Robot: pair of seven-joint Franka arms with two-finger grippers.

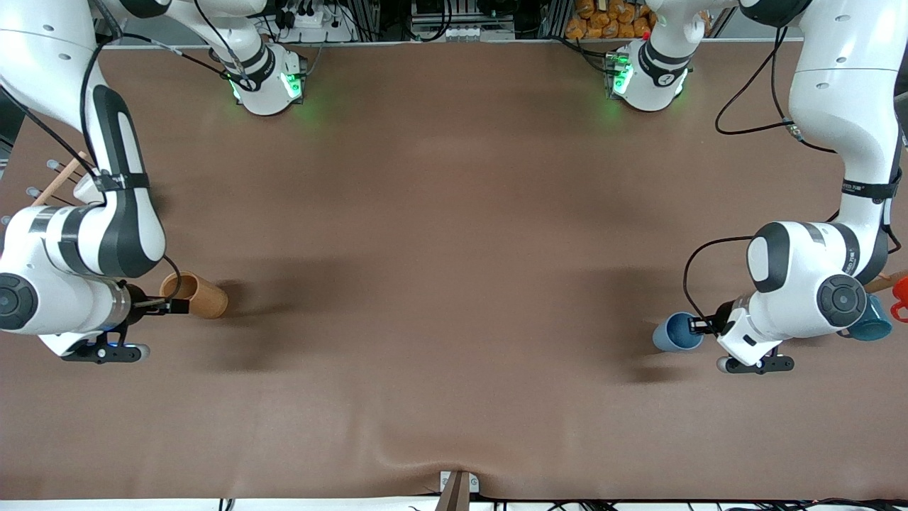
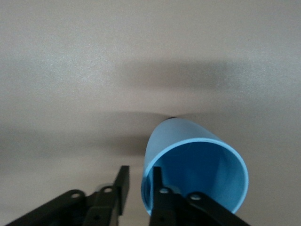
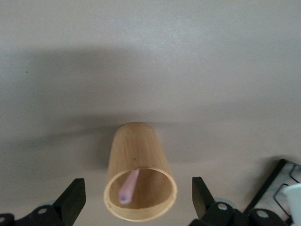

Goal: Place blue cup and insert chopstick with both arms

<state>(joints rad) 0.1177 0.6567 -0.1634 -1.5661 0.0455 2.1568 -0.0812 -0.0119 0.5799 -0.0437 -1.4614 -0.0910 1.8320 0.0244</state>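
My right gripper is to insert the pink chopstick from the wooden cylinder into the blue cup, so it should next pick the chopstick up by its exposed end [image 3: 132, 178].
The blue cup [image 1: 677, 332] stands upright on the table at the left arm's end. Its open mouth faces my left gripper [image 1: 702, 326]. In the left wrist view one finger of my left gripper [image 2: 140, 176] is inside the cup [image 2: 197, 165] and the other is outside. They straddle the wall with a small gap, not clamped. The chopstick [image 3: 129, 186], a pale pink stick, lies inside a brown wooden cylinder [image 3: 136, 146]. The cylinder [image 1: 202, 297] stands upright at the right arm's end. My right gripper [image 3: 137, 188] is wide open, with a finger on either side of the cylinder's mouth and touching nothing.
A darker teal mug [image 1: 871, 319] and a red object [image 1: 901, 298] sit by the left arm at the table's end. Wooden rack dowels [image 1: 60, 181] stand at the right arm's end. A black frame [image 3: 275, 183] and a white object [image 3: 294, 197] lie beside the cylinder.
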